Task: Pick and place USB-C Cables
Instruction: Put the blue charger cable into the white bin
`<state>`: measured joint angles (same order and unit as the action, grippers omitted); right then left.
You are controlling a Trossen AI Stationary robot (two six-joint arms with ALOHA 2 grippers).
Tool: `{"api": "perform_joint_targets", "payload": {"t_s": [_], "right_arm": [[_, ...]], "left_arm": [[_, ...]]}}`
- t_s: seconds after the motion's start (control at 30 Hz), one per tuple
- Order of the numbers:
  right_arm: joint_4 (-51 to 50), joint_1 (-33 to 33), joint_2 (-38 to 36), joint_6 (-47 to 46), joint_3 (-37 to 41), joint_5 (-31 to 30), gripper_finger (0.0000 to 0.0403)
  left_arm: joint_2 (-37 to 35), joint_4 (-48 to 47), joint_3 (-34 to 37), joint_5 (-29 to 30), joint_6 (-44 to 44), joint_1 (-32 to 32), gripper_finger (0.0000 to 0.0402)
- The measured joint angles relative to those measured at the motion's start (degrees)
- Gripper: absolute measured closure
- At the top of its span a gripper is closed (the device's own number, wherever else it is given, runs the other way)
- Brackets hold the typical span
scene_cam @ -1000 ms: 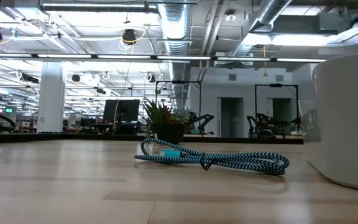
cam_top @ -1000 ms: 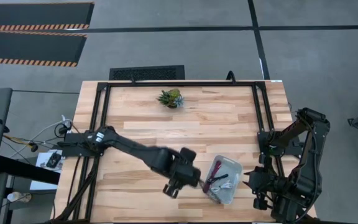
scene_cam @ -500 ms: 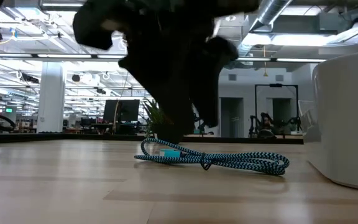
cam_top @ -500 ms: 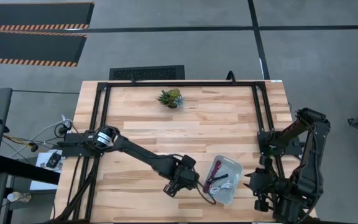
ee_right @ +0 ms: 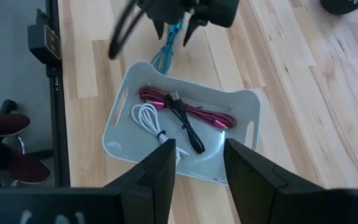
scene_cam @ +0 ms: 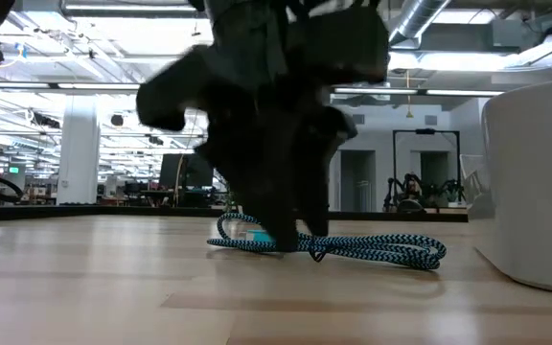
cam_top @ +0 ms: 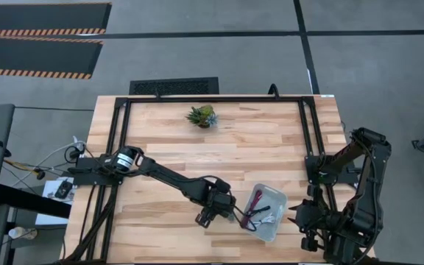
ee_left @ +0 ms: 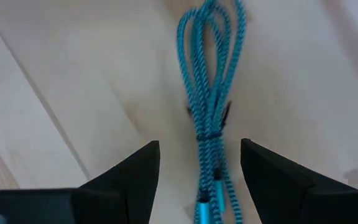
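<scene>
The teal-blue cable needs to go in the tray (cam_top: 280, 199), so my left gripper should next pinch the parts of the cable between its tie and its plugs.
The teal-blue USB-C cable (ee_left: 211, 106) lies bundled flat on the wooden table, just left of the pale blue tray (cam_top: 280, 199); in the low view the cable (scene_cam: 372, 249) shows side on. My left gripper (ee_left: 201, 180) is open and low over it, one finger on each side of the bundle and clear of it. It also shows from the side (scene_cam: 290, 235). In the tray lie the maroon-red cable (ee_right: 188, 111), the white cable (ee_right: 149, 119) and the black cable (ee_right: 186, 127). My right gripper (ee_right: 201, 180) is open and waits above the tray's right side.
A small green spiky plant (cam_top: 202, 115) stands near the table's far edge. The tray wall (scene_cam: 535, 192) rises close to the right of the teal cable. A black frame (cam_top: 121, 140) runs along the table's left, far and right sides. Bare wood lies left of the left gripper.
My left gripper has come down from above onto the teal cable's place: out of the low view a second ago, then entering it, now with its fingers at cable height. Its fingers have stayed apart. The teal cable has not moved.
</scene>
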<state>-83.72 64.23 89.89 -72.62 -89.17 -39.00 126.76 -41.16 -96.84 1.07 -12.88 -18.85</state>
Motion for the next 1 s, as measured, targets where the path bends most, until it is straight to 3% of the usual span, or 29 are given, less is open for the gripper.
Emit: {"api": "perform_joint_targets", "payload": {"t_s": [0.37,0.5,0.77,1.0], "right_arm": [[0.2,0.0,0.0,0.0,0.0,0.0,0.0242],[0.2,0.0,0.0,0.0,0.0,0.0,0.0242],[1.2,0.1,0.0,-0.9,1.4,-0.1,0.0242],[3.1,0.3,0.0,-1.0,3.3,0.0,0.0242]], "left_arm": [[-0.3,2.0,3.2,-0.7,3.8,0.5,0.0199],[-0.3,0.9,3.2,-0.8,5.1,0.8,0.0244],[-0.3,0.1,3.3,0.0,7.2,2.0,0.0383],[-0.1,-1.5,2.3,3.0,10.6,2.2,0.0390]]}}
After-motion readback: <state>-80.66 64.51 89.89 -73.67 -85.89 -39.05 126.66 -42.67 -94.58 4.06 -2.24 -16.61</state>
